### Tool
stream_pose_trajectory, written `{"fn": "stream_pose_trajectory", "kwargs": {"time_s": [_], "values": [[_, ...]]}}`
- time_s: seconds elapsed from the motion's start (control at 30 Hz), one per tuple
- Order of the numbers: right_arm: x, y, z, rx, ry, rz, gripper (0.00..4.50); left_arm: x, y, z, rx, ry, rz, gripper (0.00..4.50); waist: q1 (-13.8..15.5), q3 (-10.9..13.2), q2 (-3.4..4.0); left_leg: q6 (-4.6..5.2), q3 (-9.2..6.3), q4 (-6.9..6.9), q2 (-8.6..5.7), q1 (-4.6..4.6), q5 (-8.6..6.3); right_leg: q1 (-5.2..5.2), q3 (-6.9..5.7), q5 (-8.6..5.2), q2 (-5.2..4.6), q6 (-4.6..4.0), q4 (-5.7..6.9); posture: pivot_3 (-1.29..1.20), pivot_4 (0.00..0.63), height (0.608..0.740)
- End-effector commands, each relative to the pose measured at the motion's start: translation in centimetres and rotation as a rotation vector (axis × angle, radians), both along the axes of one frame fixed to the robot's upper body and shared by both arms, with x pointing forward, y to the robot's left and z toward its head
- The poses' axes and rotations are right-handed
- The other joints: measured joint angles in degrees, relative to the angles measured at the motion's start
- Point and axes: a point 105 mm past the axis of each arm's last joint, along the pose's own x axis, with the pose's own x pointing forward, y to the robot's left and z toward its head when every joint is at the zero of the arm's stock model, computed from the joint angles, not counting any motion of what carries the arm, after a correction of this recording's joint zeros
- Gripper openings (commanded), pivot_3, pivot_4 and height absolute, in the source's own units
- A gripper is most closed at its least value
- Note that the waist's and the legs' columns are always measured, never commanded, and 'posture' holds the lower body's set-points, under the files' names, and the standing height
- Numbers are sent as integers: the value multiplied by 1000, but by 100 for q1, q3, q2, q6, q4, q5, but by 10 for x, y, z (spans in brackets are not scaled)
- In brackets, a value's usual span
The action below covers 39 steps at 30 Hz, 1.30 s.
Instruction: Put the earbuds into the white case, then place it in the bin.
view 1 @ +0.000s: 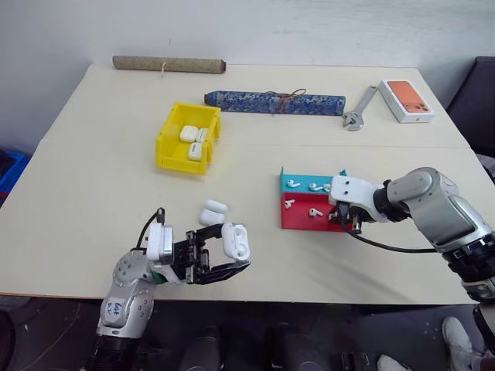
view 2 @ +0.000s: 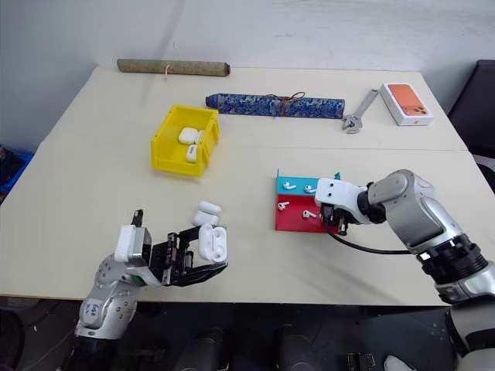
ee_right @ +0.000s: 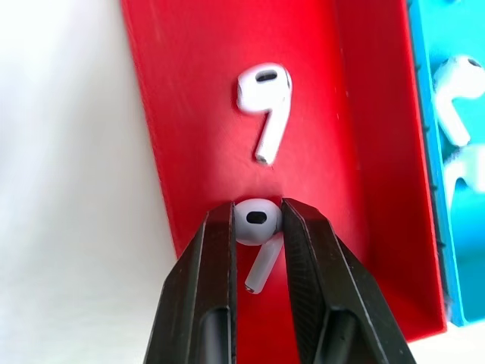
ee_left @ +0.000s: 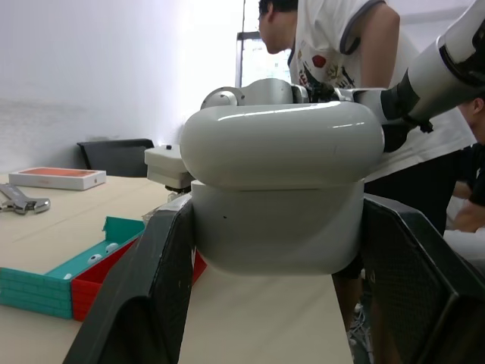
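Note:
My right gripper needs to move the earbud head about 8 cm up and about 16 cm across, toward the white case (view 1: 236, 241) in my left gripper, before it lets go of the earbud head. The earbud head is down in the red tray.
My left gripper (view 1: 229, 261) hovers near the table's front edge, shut on a white case (view 1: 236, 241) whose lid stands open; its glossy shell looms large between the fingers (ee_left: 151, 288) in the left wrist view. My right gripper (ee_right: 256, 206) points down into the red tray (view 1: 298, 219), shut on the head of one earbud (ee_right: 258, 221). A second earbud (ee_right: 265, 95) lies loose in the same tray. More earbuds (view 1: 294, 184) lie in the adjoining blue tray (view 1: 303, 177). The yellow bin (view 1: 165, 148) at the left middle holds white cases (view 1: 189, 133).
Two more white cases (view 1: 214, 212) lie on the table just beyond my left gripper. At the back are a blue patterned roll (view 1: 274, 101), a brown roll (view 1: 168, 64), a wrench (view 1: 357, 112) and an orange-topped box (view 1: 407, 100). A person (ee_left: 341, 45) stands past the table's right side.

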Motion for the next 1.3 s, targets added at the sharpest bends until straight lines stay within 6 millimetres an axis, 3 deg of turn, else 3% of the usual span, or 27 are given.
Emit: {"fn": "stream_pose_trajectory", "kwargs": {"time_s": [0.03,0.1,0.17,0.27,0.33,0.43,0.6,0.93,1.3], "values": [[-12,4,46,195,-91,90,447,-4,6,23,-52,-17,-71,2837,2,0,0,0,0,-1,0,0,0,0,0,0,0,0,-1,0,150,740],[-27,5,63,317,-123,173,447,-4,9,25,-33,-10,-123,2837,15,0,0,0,-1,-1,0,0,0,3,-3,0,0,0,-3,0,150,740],[-43,15,90,563,-195,246,447,2,10,28,-41,-7,-144,2837,23,0,0,0,-7,-2,0,0,0,12,-11,1,0,2,-13,0,150,740],[-69,38,127,934,-317,351,447,11,6,32,-74,-6,-170,2837,-1,0,0,0,-10,6,0,2,-1,22,-15,6,0,12,-16,0,150,740],[-87,58,137,1097,-391,417,447,16,2,34,-87,0,-192,2837,-16,1,-1,1,-9,4,0,7,0,24,-13,8,2,15,-13,0,150,740],[-109,87,134,1178,-377,510,447,22,-4,37,-105,2,-221,2837,0,1,0,-1,-9,2,0,9,0,19,-12,8,4,15,-3,0,150,740],[-121,119,136,1294,-425,626,447,27,-17,46,-122,0,-292,2837,-1,1,0,0,-8,5,-3,8,2,19,-6,10,4,18,-5,0,150,740],[-102,135,119,1260,-534,662,447,24,-24,52,-122,-10,-332,2837,-9,1,0,-5,-8,0,-4,8,5,14,-5,10,3,18,-5,0,150,740],[-96,137,92,1233,-483,662,447,24,-23,51,-110,-22,-307,2837,-5,1,0,-5,-8,1,-4,7,5,14,-5,10,2,18,-6,0,150,740]]}}
